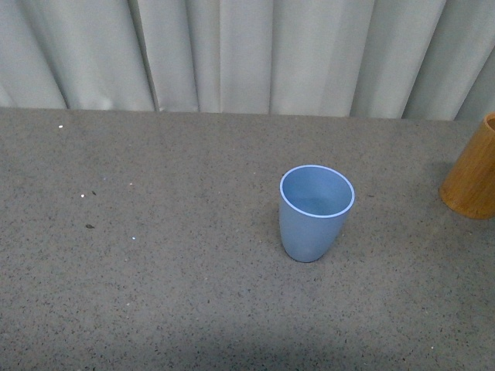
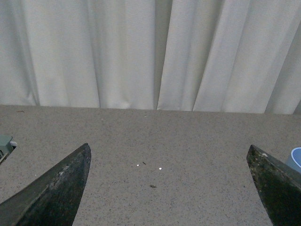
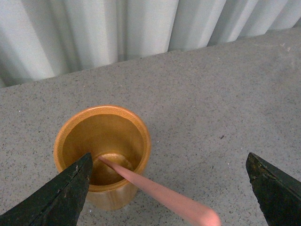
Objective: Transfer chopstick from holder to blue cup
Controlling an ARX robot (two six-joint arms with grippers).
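The chopstick's thin tip [image 3: 104, 160] has to stay free to go into the blue cup, so the robot's right gripper should grab the chopstick by its thick end [image 3: 194, 211] next.
The light blue cup [image 1: 315, 212] stands upright and empty near the middle of the grey table; its edge also shows at the border of the left wrist view, blue cup [image 2: 296, 159]. The orange-brown holder [image 1: 472, 179] stands at the far right edge of the front view. In the right wrist view the holder [image 3: 103, 153] is below the camera with one pinkish-red chopstick [image 3: 155, 193] leaning out of it, thick end up. My right gripper [image 3: 169, 157] is open, its jaws wide apart on either side of the chopstick, not touching it. My left gripper [image 2: 169, 150] is open over bare table.
A pale pleated curtain [image 1: 247, 54] runs along the table's far edge. Small white specks [image 1: 82, 195] lie on the left of the speckled tabletop [image 1: 155, 270]. A greenish object [image 2: 4, 145] shows at the border of the left wrist view.
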